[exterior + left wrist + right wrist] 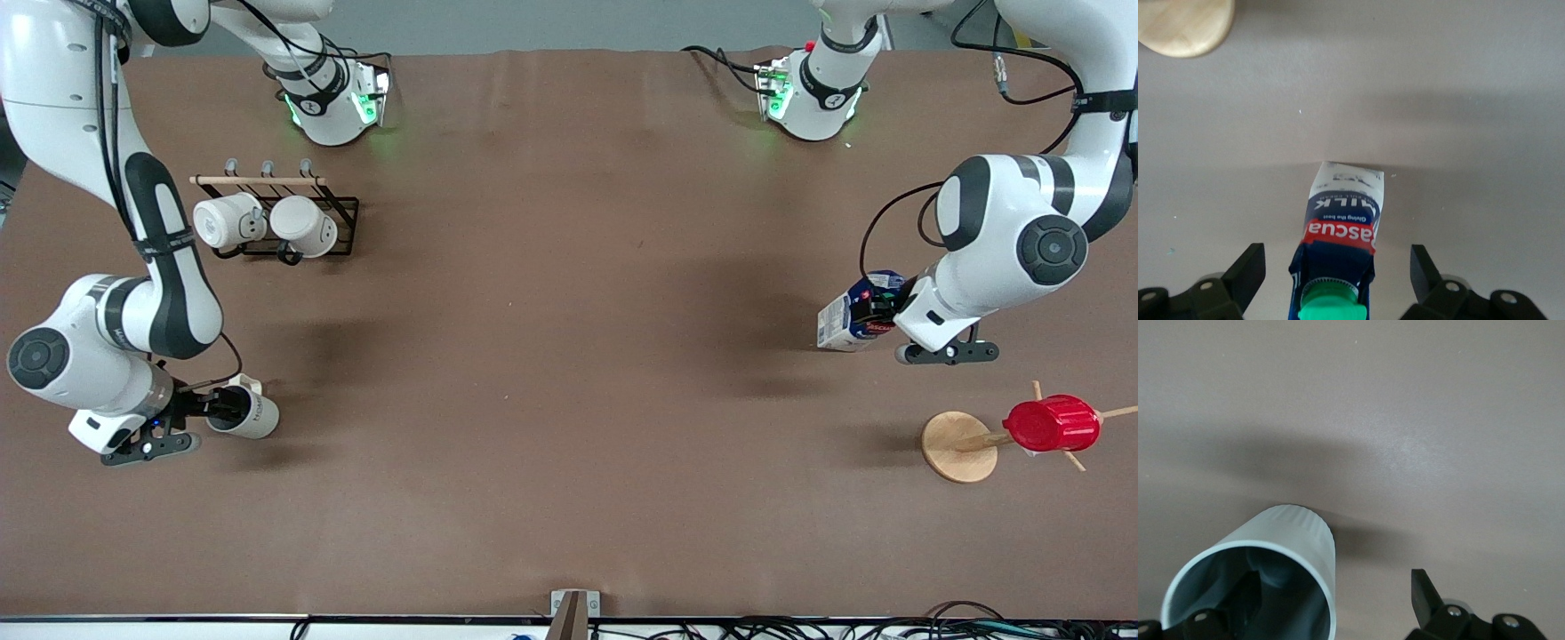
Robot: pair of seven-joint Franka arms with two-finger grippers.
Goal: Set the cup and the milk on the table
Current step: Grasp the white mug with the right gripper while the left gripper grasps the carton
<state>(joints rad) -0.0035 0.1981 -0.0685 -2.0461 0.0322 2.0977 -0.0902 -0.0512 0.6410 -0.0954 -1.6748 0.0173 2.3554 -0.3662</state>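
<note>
My left gripper will set the milk carton beside the cup (252, 414), so it will next grab the carton by its blue upper part below the green cap.
The milk (849, 320) is a blue and white carton with a green cap and a red band. It stands on the brown table (569, 356) toward the left arm's end. My left gripper (878, 308) is open around its top. In the left wrist view the milk (1345, 200) sits between the fingers (1245, 273) without touching them. The cream-white cup (249, 414) stands on the table toward the right arm's end. My right gripper (222, 409) is open at its rim. In the right wrist view one finger (1248, 590) is inside the cup (1295, 533) and the other is outside, well clear.
A black rack (342, 222) with two whiter mugs (267, 222) lies farther from the front camera than the cup. A wooden stand (956, 447) holding a red ribbed cup (1052, 424) is nearer the camera than the milk. Its round base shows in the left wrist view (1181, 27).
</note>
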